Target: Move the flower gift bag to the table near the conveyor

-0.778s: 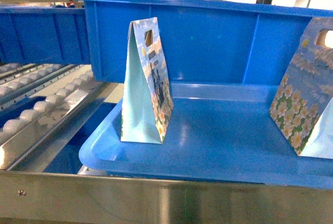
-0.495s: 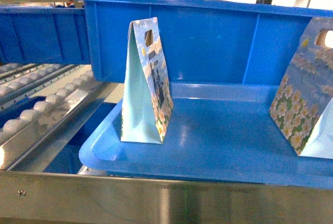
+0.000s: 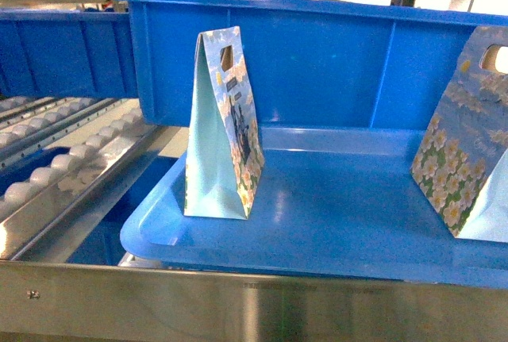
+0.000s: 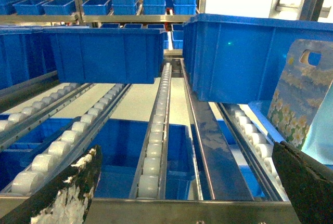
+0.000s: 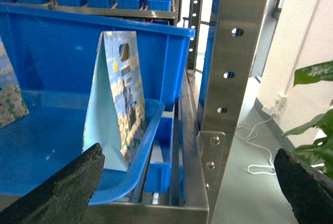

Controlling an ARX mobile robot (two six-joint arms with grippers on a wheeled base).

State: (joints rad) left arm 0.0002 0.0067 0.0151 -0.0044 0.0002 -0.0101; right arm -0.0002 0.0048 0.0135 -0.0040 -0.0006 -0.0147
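Note:
I will move the bag to the table near the conveyor, so next I will grab the flower gift bag's top edge point(image 5: 119, 33) with my right gripper.
Two flower gift bags stand upright on a blue tray point(image 3: 333, 215): one at its left point(image 3: 226, 132), one at its right edge point(image 3: 464, 151). Neither gripper shows in the head view. My left gripper point(image 4: 185, 150) is open and empty, low in front of the conveyor point(image 4: 156, 130), with a bag point(image 4: 302, 99) ahead on its right. My right gripper point(image 5: 188, 151) is open and empty in front of the rack's steel edge, with a bag point(image 5: 117, 99) ahead on its left by the tray rim point(image 5: 140, 146). The table is out of view.
A large blue bin point(image 3: 317, 64) stands right behind the tray. Roller lanes point(image 3: 71, 159) slope away at the left. A steel front rail point(image 3: 238, 306) crosses the foreground. A perforated steel post point(image 5: 234, 78) rises at the rack's right, with a plant point(image 5: 312, 120) beyond.

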